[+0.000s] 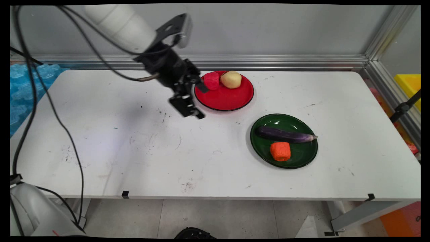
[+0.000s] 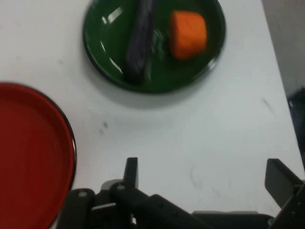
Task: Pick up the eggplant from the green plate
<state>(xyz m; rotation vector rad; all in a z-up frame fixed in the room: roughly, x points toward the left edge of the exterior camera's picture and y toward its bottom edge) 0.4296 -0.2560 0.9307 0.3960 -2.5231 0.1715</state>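
I should lift the purple eggplant from the green plate, so next I should grab it by its dark middle (image 1: 282, 134) with my gripper.
My gripper (image 1: 201, 102) hangs open and empty well above the table, at the left rim of a red plate (image 1: 225, 99). One finger reaches toward a pink-red block (image 1: 211, 80) on that plate, with a yellowish potato (image 1: 231, 79) beside the block. To the right stands a green plate (image 1: 297, 123) holding a purple eggplant (image 1: 285, 135) and an orange block (image 1: 280, 151). In the hand view the gripper (image 2: 206, 176) spans bare table, with the red plate (image 2: 28, 152) at the left. Ahead lies the green plate (image 2: 107, 57) with the eggplant (image 2: 139, 43) and the orange block (image 2: 188, 34).
An aluminium rail (image 1: 268, 62) runs along the table's back edge and down the right side. Blue padding (image 1: 27, 84) lies past the left edge, and a yellow bin (image 1: 408, 84) stands beyond the right rail. Black cables (image 1: 50, 111) hang over the left part of the table.
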